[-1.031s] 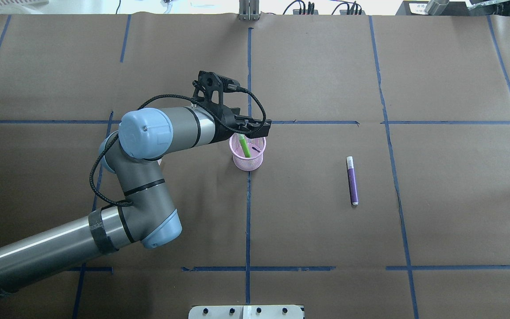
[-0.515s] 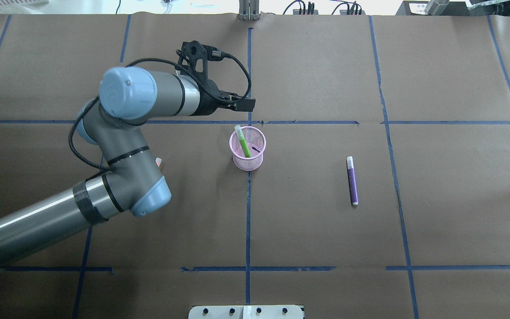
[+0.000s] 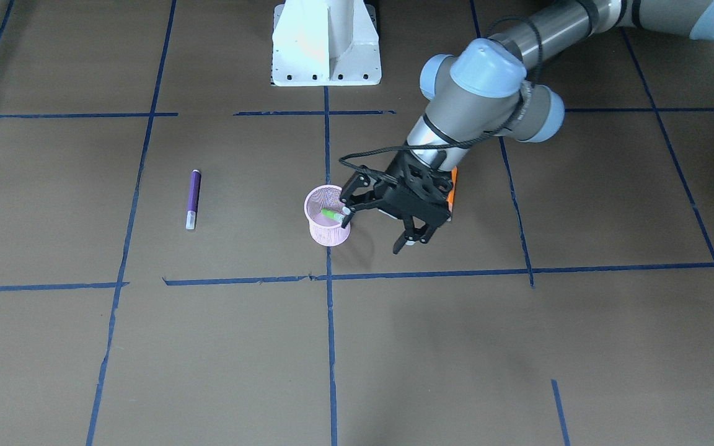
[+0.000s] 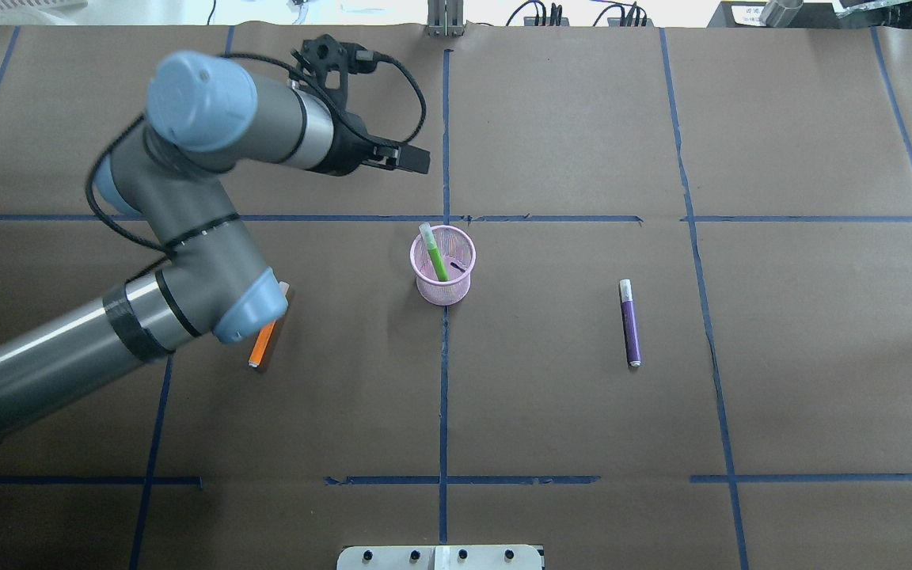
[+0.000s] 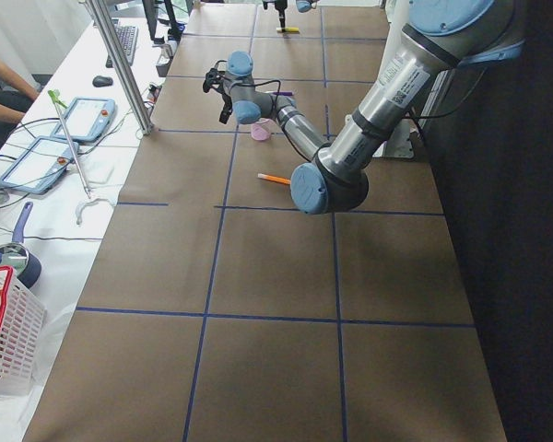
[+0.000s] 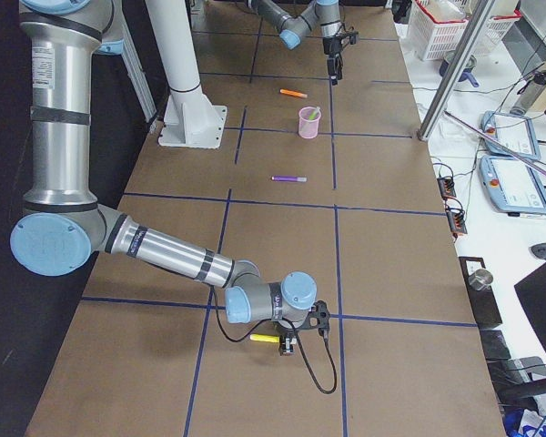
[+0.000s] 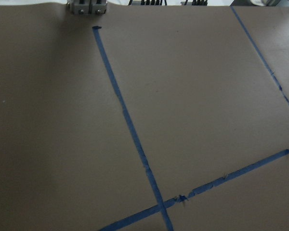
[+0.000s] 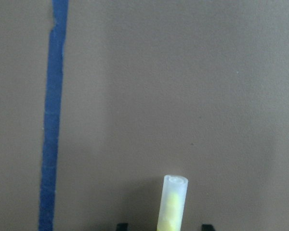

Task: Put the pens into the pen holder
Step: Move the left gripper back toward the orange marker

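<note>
The orange pen should go into the pen holder (image 3: 320, 204), so my left gripper should next grab it by its cap end.
The pink mesh pen holder (image 4: 444, 290) stands at the table's middle, with the green pen (image 4: 434, 256) leaning inside it. The purple pen (image 4: 630, 323) lies to its right. The orange pen (image 4: 261, 350) lies to its left, half under my left arm's elbow. My left gripper (image 4: 412, 158) is open and empty, raised beyond the holder; the front-facing view (image 3: 374, 232) shows its fingers spread. My right gripper (image 6: 288, 344) is low over the table's right end, out of the overhead view. It is closing, with a yellow pen (image 8: 172, 204) between its fingertips.
Blue tape lines (image 4: 444, 380) divide the brown paper cover into squares. A white arm base (image 3: 326, 43) stands at the robot's edge. Operator desks with tablets (image 6: 514, 182) and a white basket (image 5: 5, 341) stand beyond the far edge.
My left gripper has lifted off the pen holder and drawn back a little way to the far side and left. The green pen stays in the holder. The orange pen has come into view beside the elbow.
</note>
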Action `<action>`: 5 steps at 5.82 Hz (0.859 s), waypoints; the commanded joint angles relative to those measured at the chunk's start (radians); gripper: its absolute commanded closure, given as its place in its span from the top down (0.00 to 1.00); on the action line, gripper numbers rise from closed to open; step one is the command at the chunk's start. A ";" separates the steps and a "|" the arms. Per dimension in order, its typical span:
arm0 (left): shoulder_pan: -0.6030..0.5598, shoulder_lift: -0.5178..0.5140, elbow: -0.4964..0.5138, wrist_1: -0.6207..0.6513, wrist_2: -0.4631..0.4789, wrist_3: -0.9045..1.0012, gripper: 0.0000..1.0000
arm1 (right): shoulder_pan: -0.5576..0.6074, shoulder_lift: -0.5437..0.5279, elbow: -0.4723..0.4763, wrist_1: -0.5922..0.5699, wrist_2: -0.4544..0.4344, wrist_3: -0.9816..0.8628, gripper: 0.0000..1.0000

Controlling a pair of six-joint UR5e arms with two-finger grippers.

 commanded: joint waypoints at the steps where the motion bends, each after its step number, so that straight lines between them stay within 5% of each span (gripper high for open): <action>1: -0.039 0.006 0.002 0.068 -0.095 0.005 1.00 | -0.001 0.000 0.001 0.000 0.002 0.002 0.11; 2: -0.044 0.014 0.005 0.074 -0.112 0.005 1.00 | -0.001 0.000 0.001 -0.002 0.002 0.016 0.03; 5: -0.082 0.054 0.005 0.197 -0.209 0.040 1.00 | 0.001 0.020 0.089 0.002 -0.001 0.018 0.00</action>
